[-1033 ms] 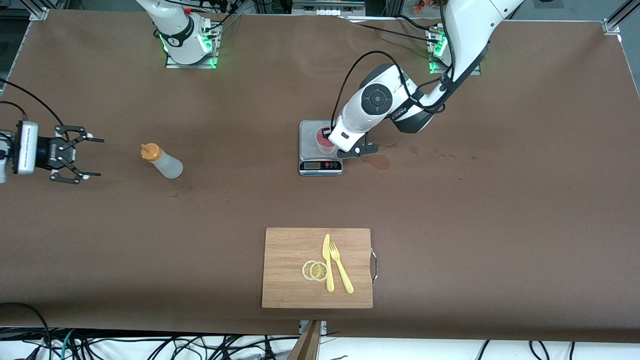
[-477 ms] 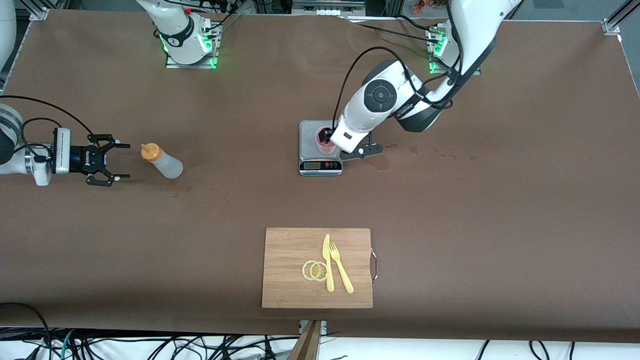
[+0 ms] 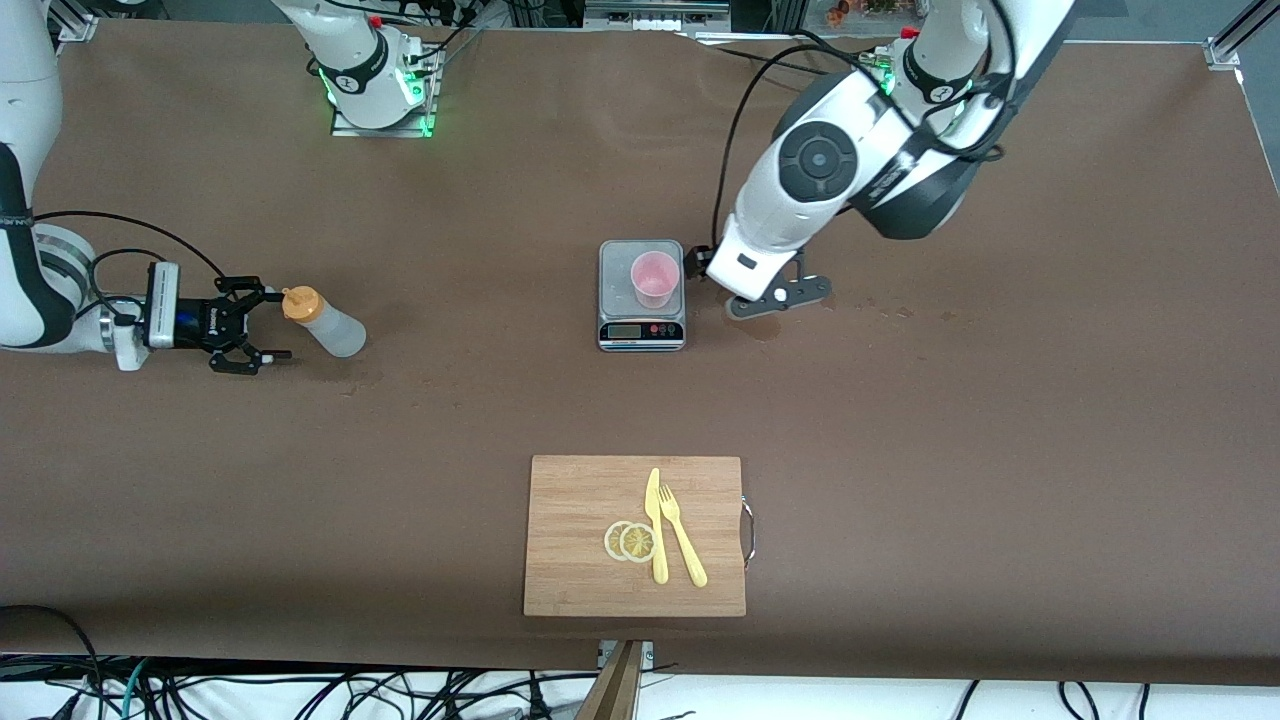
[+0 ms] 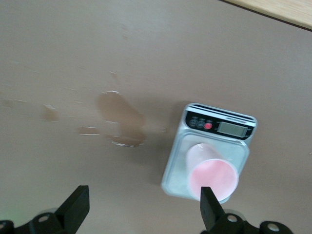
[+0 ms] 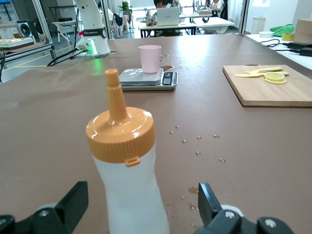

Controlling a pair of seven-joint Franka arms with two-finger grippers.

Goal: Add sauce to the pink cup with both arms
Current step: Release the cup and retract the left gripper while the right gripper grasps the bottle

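Observation:
My right gripper's fingers stop short of the bottle's white body (image 3: 338, 330) below the orange cap (image 3: 302, 302), so the next move is toward the bottle's body, before closing on it.
The sauce bottle (image 3: 322, 323) stands upright toward the right arm's end of the table, whitish with an orange cap. My right gripper (image 3: 272, 323) is open and low at the bottle. In the right wrist view the bottle (image 5: 129, 170) stands between the open fingers (image 5: 73, 202), apart from both. The pink cup (image 3: 655, 279) stands empty-looking on the grey scale (image 3: 640, 325). My left gripper (image 3: 762, 296) is open and empty beside the scale, over the brown stain (image 3: 765, 324). The left wrist view shows the cup (image 4: 213, 175) on the scale (image 4: 222, 127) next to one fingertip (image 4: 207, 204).
A wooden cutting board (image 3: 580, 560) with two lemon slices (image 3: 630, 541), a yellow knife (image 3: 655, 525) and a yellow fork (image 3: 682, 535) lies nearer the front camera than the scale. Small wet spots (image 3: 885, 310) dot the table toward the left arm's end.
My left gripper has let go of the pink cup and moved off the scale toward the left arm's end. My right gripper has moved along the table up to the bottle.

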